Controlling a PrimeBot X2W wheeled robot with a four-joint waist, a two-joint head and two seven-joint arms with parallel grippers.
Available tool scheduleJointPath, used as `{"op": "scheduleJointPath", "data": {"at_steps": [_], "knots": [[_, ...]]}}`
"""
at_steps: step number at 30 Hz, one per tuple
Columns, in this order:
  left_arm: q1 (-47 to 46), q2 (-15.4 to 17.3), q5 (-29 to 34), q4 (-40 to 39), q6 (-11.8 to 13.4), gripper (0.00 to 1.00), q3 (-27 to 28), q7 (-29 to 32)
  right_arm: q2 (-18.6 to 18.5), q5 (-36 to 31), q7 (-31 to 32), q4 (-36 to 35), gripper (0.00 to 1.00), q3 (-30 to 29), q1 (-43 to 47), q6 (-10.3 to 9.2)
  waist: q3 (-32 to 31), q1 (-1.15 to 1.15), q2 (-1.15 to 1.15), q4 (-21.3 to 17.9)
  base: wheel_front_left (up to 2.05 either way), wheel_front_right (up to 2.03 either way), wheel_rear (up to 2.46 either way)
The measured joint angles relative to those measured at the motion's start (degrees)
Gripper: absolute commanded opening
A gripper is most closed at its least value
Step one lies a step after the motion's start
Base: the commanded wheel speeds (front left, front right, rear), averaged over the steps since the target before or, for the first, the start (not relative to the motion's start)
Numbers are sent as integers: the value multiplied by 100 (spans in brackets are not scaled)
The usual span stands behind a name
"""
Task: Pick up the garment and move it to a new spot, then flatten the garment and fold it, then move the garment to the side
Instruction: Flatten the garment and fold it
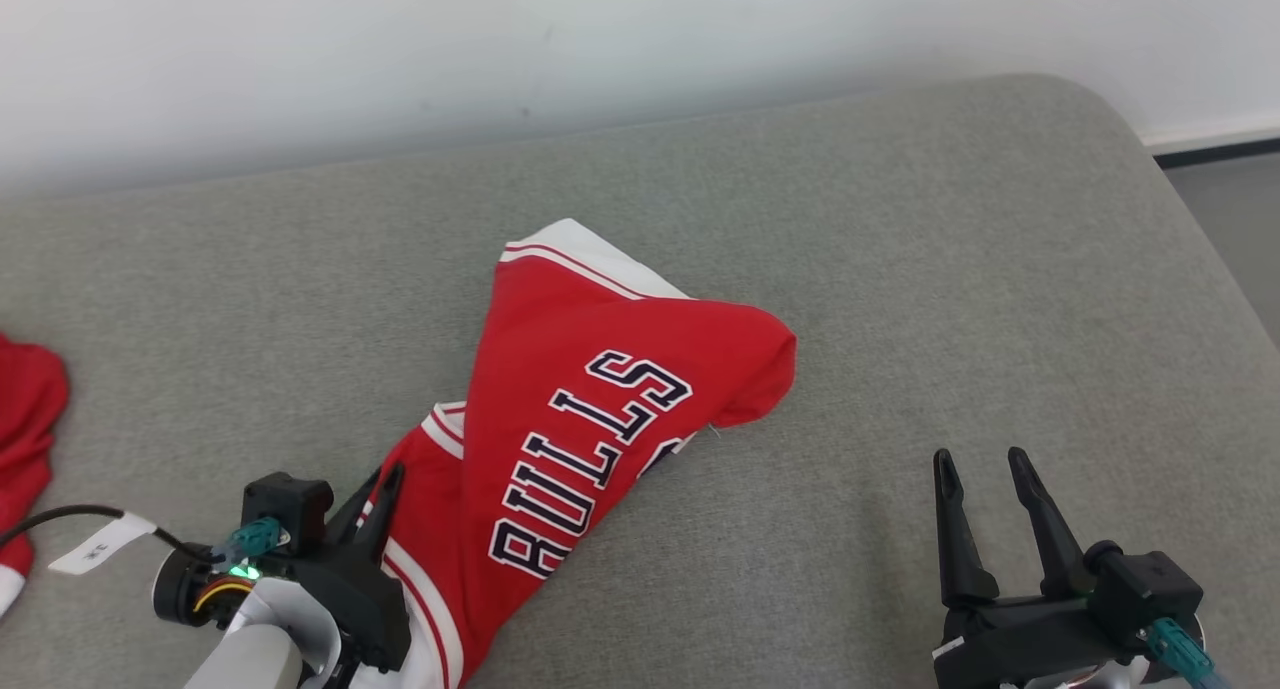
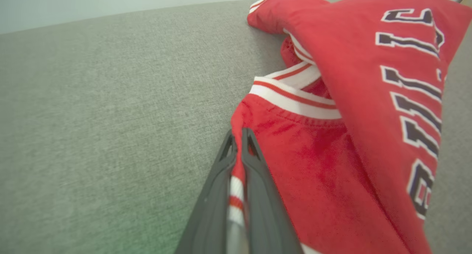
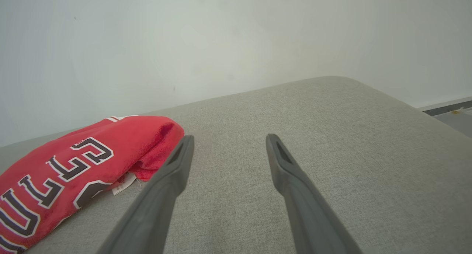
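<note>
Next, my right gripper grabs the jersey's bunched end, since that end puffs up off the cushion while the jersey's lettered front [image 1: 588,461] lies flat.
The garment [image 1: 580,409] is a red jersey with white trim and dark "BULLS" lettering, lying crumpled and partly folded over itself near the front middle of the grey cushion. My left gripper [image 1: 385,484] sits at its lower left corner, shut on the garment's trimmed edge. In the left wrist view the two dark fingers [image 2: 254,173] pinch a strip of red and white trim of the garment [image 2: 313,162]. My right gripper [image 1: 985,464] hovers open over bare cushion to the right of the garment, well apart from it; its spread fingers [image 3: 177,165] stand beside the garment [image 3: 73,162].
The grey upholstered surface [image 1: 950,269] ends at a white wall behind and a rounded right edge, with floor [image 1: 1230,209] beyond. Another red cloth [image 1: 25,409] lies at the far left edge. A cable with a white tag [image 1: 100,544] trails from my left wrist.
</note>
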Motion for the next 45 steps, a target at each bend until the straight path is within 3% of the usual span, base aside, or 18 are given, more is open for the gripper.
{"op": "scheduleJointPath", "data": {"at_steps": [7,18,21,26,27,28,39,45], "knots": [[481,52,-57,-813,498,0,283,-404,3,-13,2,22,100,-75,169,0,-214,0,0,405,0,0,0],[2429,219,-442,-2624,1497,0,668,-339,-1,-3,0,41,100,-62,257,0,-477,-1,0,1168,0,0,0],[2831,224,-533,-2843,1652,0,710,-267,-1,-4,1,64,100,-23,260,0,-515,-2,0,1302,0,0,0],[3026,180,-697,-2850,1655,0,721,-244,0,-5,1,104,100,7,265,0,-542,-2,-1,1376,0,0,0],[3020,187,-671,-2842,1679,40,713,-253,1,-5,1,108,100,19,264,0,-540,-2,-1,1363,0,0,0],[3020,187,-671,-2842,1679,99,713,-253,1,-5,1,108,100,19,264,0,-540,-2,-1,1363,0,0,0],[2844,178,-346,-3112,1678,100,906,-580,0,-5,0,145,100,9,251,0,-538,-1,-1,1179,0,0,0],[2299,213,-313,-2785,1371,100,815,-570,1,-16,0,148,100,59,198,0,-512,-1,-1,1007,0,0,0]]}}
